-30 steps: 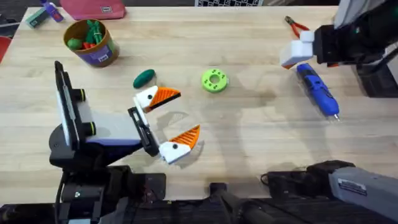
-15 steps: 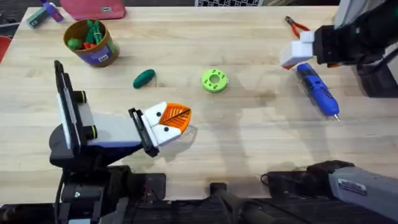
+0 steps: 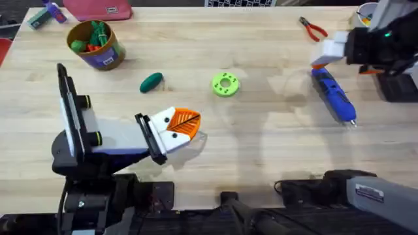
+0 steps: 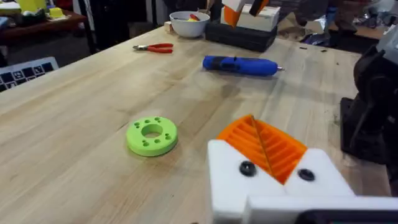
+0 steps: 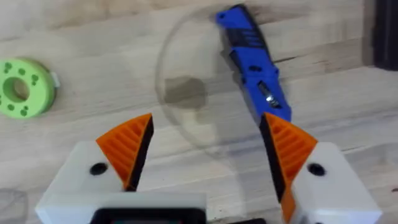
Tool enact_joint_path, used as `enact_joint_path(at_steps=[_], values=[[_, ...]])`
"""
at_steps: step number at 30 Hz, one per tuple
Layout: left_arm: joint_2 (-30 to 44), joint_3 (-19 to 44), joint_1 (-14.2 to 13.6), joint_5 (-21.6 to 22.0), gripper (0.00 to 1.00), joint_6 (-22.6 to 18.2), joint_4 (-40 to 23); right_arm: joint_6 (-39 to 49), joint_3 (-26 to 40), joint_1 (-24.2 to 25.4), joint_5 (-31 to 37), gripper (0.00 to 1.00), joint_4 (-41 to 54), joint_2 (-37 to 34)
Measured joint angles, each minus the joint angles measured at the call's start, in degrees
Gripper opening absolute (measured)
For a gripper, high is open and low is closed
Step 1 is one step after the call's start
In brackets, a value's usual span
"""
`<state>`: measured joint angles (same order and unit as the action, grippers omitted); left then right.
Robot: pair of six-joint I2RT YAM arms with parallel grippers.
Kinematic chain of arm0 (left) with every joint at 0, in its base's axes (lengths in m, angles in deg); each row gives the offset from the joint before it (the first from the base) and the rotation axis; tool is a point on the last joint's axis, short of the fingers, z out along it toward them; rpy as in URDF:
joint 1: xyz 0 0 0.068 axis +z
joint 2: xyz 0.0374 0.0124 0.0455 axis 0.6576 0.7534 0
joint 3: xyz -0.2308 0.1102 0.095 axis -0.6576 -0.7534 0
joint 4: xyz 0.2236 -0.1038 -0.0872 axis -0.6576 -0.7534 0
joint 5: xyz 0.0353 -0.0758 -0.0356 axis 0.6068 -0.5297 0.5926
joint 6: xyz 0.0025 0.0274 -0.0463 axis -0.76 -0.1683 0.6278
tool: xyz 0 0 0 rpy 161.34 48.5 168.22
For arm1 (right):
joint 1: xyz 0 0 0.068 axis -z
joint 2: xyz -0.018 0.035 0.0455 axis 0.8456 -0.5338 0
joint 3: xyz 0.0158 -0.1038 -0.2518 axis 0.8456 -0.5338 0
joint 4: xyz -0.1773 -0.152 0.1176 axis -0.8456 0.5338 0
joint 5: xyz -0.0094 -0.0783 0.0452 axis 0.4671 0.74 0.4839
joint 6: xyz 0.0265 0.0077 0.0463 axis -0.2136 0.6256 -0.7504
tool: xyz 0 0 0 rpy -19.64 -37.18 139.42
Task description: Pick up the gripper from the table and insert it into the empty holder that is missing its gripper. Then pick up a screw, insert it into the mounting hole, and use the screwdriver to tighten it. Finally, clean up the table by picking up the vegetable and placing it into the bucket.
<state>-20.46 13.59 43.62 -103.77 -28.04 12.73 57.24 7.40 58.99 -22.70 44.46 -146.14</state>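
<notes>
The blue screwdriver is long and reaches out to its metal tip (image 3: 354, 123), so the robot's right gripper will next grab the screwdriver by the middle of its body (image 3: 334, 93).
The blue screwdriver (image 3: 334, 96) lies on the table at the right, its metal tip toward the front edge; it also shows in both wrist views (image 4: 239, 65) (image 5: 254, 62). My right gripper (image 3: 330, 49) (image 5: 208, 155) hovers open over the screwdriver's rear end, with nothing between its orange pads. My left gripper (image 3: 179, 125) (image 4: 264, 149) is shut near the front left, pads pressed together, holding nothing. The dark green vegetable (image 3: 151, 81) lies on the table behind it. The tan bucket (image 3: 95, 44) stands at the back left. The loose gripper, the holder and the screws are out of view.
A bright green disc (image 3: 226, 84) (image 4: 152, 135) (image 5: 23, 87) with holes sits mid-table. Red-handled pliers (image 3: 312, 27) (image 4: 155, 47) lie at the back right, and a white bowl (image 4: 189, 23) stands beyond them. A pink pouch (image 3: 98, 8) rests at the back edge.
My left gripper has gone from wide open to shut, with nothing in it. The right gripper has shifted to the right, staying above the screwdriver's rear end.
</notes>
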Motion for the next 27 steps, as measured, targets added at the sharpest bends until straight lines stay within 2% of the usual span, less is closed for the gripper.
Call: enact_joint_path(at_steps=[2, 6, 11, 17, 27], values=[[0.0, 0.0, 0.0, 0.0, 0.016, 0.0, 0.0, 2.31, 0.0, 2.59, -0.83, 0.992, -1.01, 0.0], [0.0, 0.0, 0.0, 0.0, 0.016, 0.0, 0.0, 10.13, 0.0, 8.68, -7.15, 0.993, -2.36, -0.37], [0.0, 0.0, 0.0, 0.0, 0.016, 0.0, 0.0, 17.8, 0.0, 13.56, -11.12, 0.993, -4.75, -4.12], [0.0, 0.0, 0.0, 0.0, 0.016, 0.0, 0.0, 25.35, 0.0, 16.09, -9.02, 0.99, -3.62, -10.4], [0.0, 0.0, 0.0, 0.0, 0.016, 0.0, 0.0, 28.14, 0.0, 16.44, -6.32, 0.976, -6.98, -19.93]])
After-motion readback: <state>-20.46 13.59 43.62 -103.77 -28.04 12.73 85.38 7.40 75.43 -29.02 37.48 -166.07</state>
